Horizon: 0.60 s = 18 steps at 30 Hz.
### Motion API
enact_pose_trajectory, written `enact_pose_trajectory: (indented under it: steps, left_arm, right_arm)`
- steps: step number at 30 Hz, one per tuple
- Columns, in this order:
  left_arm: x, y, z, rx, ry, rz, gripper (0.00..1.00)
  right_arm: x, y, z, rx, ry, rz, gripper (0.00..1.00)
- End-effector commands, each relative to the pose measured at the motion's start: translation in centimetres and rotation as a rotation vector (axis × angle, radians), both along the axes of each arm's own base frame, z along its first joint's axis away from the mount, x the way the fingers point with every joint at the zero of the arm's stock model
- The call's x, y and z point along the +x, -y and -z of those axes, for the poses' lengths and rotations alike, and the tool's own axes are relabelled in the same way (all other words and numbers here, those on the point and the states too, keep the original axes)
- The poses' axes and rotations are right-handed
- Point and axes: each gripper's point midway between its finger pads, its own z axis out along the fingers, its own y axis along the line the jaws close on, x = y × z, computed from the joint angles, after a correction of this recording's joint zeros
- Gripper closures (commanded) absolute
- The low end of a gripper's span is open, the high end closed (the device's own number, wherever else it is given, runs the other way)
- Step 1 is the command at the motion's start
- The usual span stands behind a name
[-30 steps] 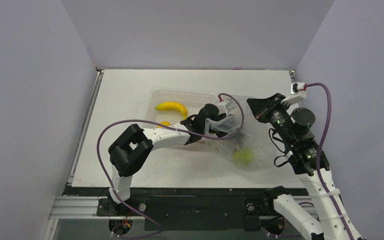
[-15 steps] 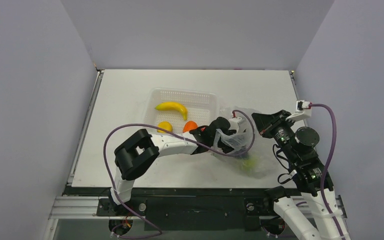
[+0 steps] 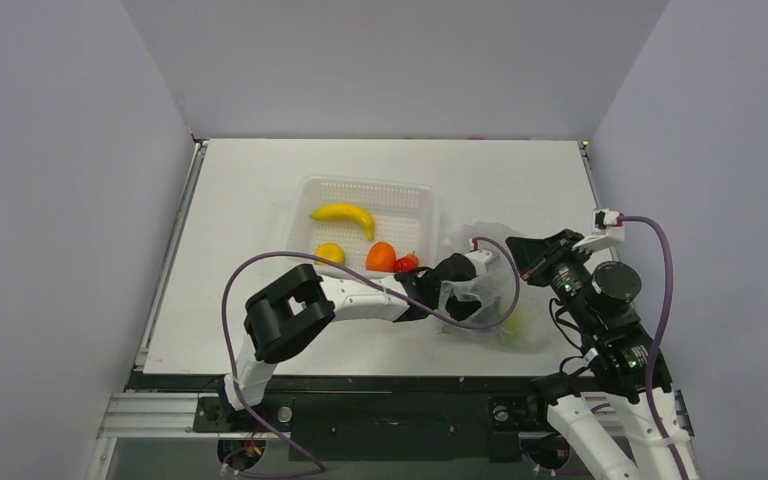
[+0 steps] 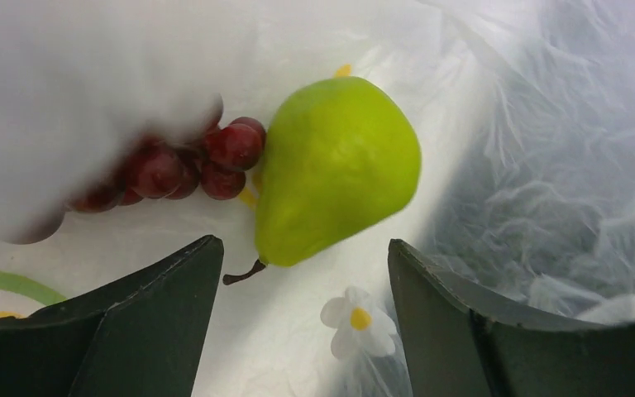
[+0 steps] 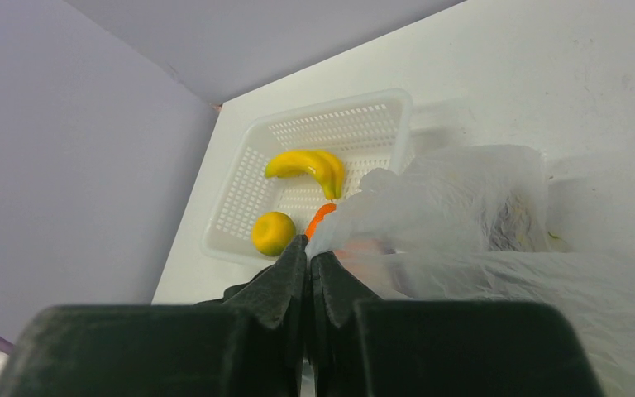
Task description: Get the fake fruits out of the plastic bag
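Observation:
My left gripper will next move the green pear from the bag to the white basket, grabbing its tapered neck.
The clear plastic bag lies right of the white basket. My left gripper is open inside the bag. In the left wrist view its jaws stand wide apart just short of a green pear, with a dark purple grape bunch beside the pear. The pear shows faintly through the bag. My right gripper is shut on the bag's edge and holds it up. The banana, small yellow fruit, orange and small red fruit lie in the basket.
The white perforated basket stands at mid-table, left of the bag; it also shows in the right wrist view. The left arm's purple cable loops over the table near the basket's front. Grey walls close in three sides.
Both grippers and the bag have moved toward the near right. The left gripper now reaches deeper into the bag. The orange and red fruit in the basket are uncovered.

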Motion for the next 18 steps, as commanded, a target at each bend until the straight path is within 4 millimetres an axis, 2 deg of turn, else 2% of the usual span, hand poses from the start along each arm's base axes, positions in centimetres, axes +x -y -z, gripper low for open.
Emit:
enact_pose_trajectory:
  steps: [1, 7, 11, 12, 14, 18]
  left_arm:
    - [1.6, 2.1, -1.3, -0.077, 0.015, -0.126, 0.29]
    - [2.4, 2.9, -1.8, -0.162, 0.033, -0.238, 0.26]
    - [2.6, 3.4, 0.1, -0.11, 0.058, -0.298, 0.24]
    - [2.6, 3.2, 1.5, -0.065, 0.055, -0.307, 0.24]
    - [2.4, 3.1, 2.6, -0.022, 0.068, -0.314, 0.24]
    - [2.3, 3.1, 3.9, 0.026, 0.087, -0.313, 0.24]
  right_arm:
    - [-0.6, 0.2, -1.1, 0.015, 0.038, -0.001, 1.0]
    - [-0.8, 0.0, -0.2, 0.022, 0.02, -0.009, 1.0]
    - [-0.8, -0.2, 0.4, 0.027, 0.004, -0.016, 1.0]
    - [-0.8, -0.2, 0.4, 0.027, 0.005, -0.015, 1.0]
    - [-0.9, -0.1, 0.4, 0.022, 0.01, -0.014, 1.0]
    - [-1.0, 0.3, 0.6, 0.011, 0.009, 0.002, 1.0]
